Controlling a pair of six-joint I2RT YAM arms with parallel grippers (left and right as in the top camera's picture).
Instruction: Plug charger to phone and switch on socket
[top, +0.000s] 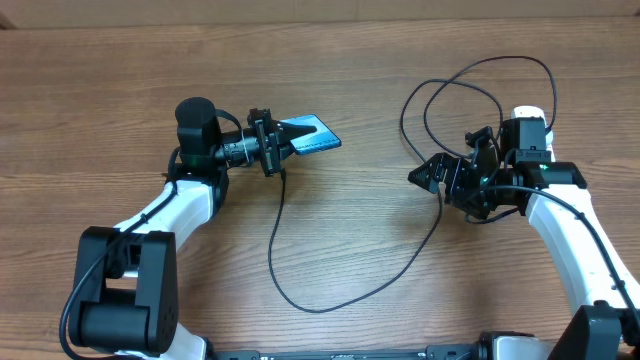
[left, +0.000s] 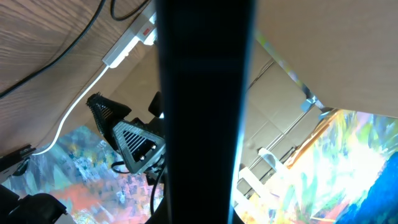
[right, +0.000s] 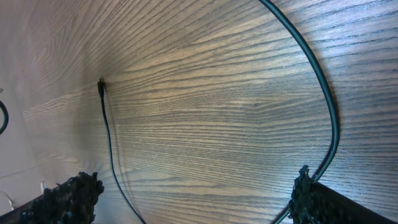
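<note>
I need to grab the charger's connector just behind its tip (top: 283, 177) with my right gripper next. The connector's tip then stays clear to plug into the phone (top: 314, 135).
My left gripper (top: 272, 142) is shut on the phone (top: 314, 135), whose blue screen juts to the right, lifted off the wood. In the left wrist view the phone (left: 205, 93) is a dark upright bar filling the middle. The charger (top: 300, 298) loops across the table, and its connector tip (top: 283, 177) lies just below the left gripper. The tip (right: 101, 86) also shows in the right wrist view. My right gripper (top: 438, 180) hovers open over the cable (right: 331, 124), fingers (right: 323, 200) wide apart with nothing between them. The socket (top: 529, 120) lies partly hidden under the right arm.
The white power strip (left: 129, 45) with a red switch and its white cord (left: 74, 112) show in the left wrist view. Cable loops (top: 480, 75) spread at the back right. Bare wooden table (top: 380, 230) lies between the two arms.
</note>
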